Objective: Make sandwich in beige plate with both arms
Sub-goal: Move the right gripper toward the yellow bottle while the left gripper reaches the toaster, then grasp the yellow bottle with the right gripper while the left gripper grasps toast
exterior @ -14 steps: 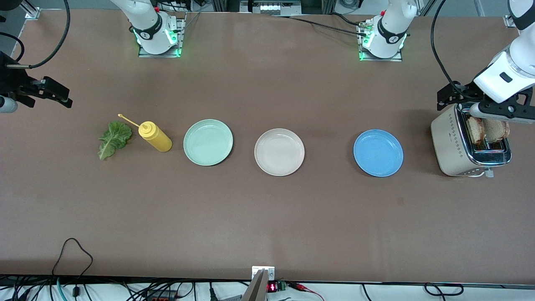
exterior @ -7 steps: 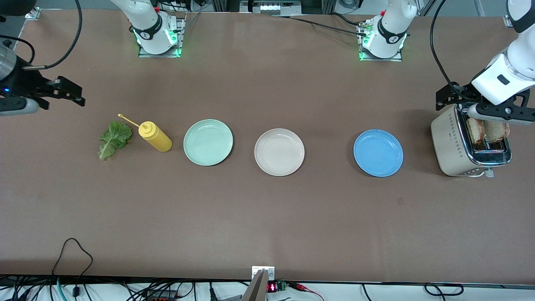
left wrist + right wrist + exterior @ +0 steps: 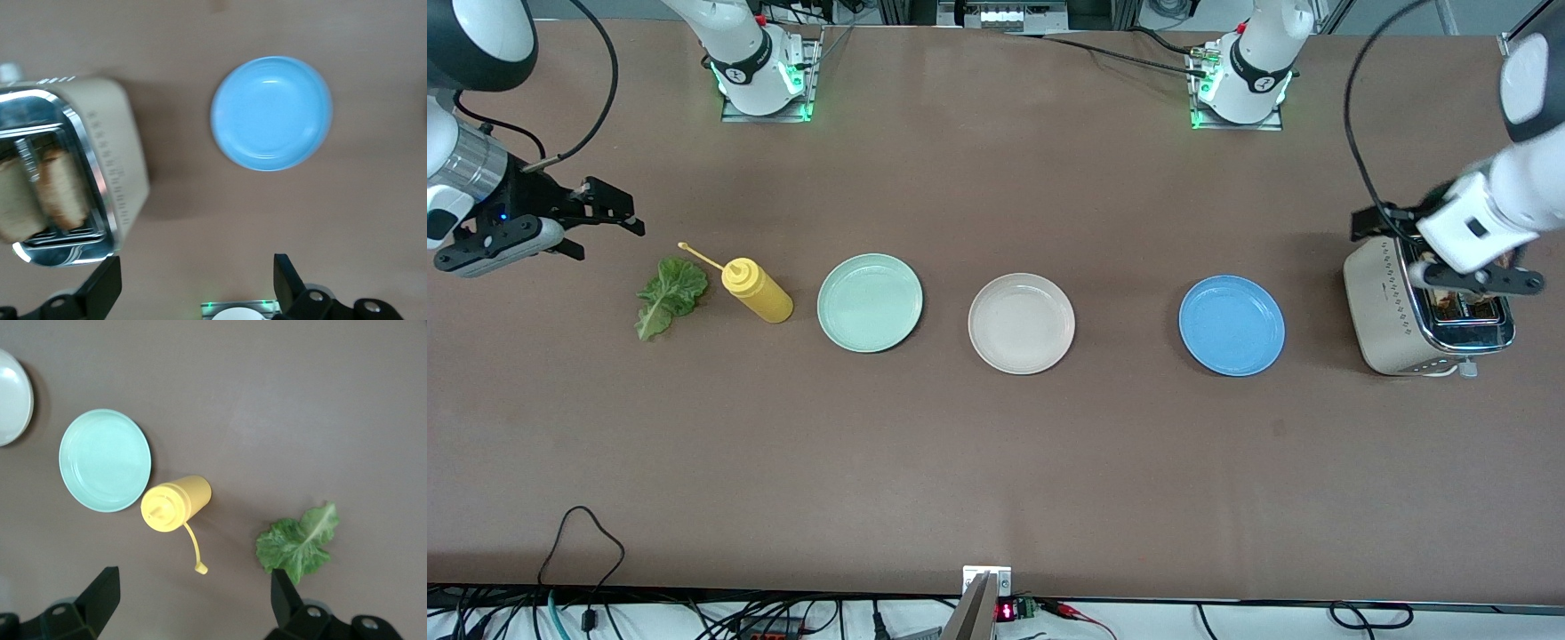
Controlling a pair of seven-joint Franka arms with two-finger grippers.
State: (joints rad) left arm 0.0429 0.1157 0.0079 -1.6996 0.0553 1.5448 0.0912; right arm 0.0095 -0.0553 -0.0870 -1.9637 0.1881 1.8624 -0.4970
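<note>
I will next grip the toast slice by its top crust with my left gripper, so that I can start the sandwich on the beige plate.
The beige plate lies empty at the middle of the table; its edge also shows in the right wrist view. Two toast slices stand in the slots of the beige toaster at the left arm's end. My left gripper is open and empty over the toaster, and the arm hides the toast in the front view. In the left wrist view the gripper stands beside the toaster. The lettuce leaf lies flat at the right arm's end. My right gripper is open and empty over bare table beside the lettuce.
A yellow squeeze bottle stands between the lettuce and a mint-green plate, with its cap dangling on a strap. A blue plate lies between the beige plate and the toaster. All three plates are empty.
My right gripper has moved in from the table's end toward the lettuce and bottle. My left gripper has shifted over the toaster and now covers the toast in the front view.
</note>
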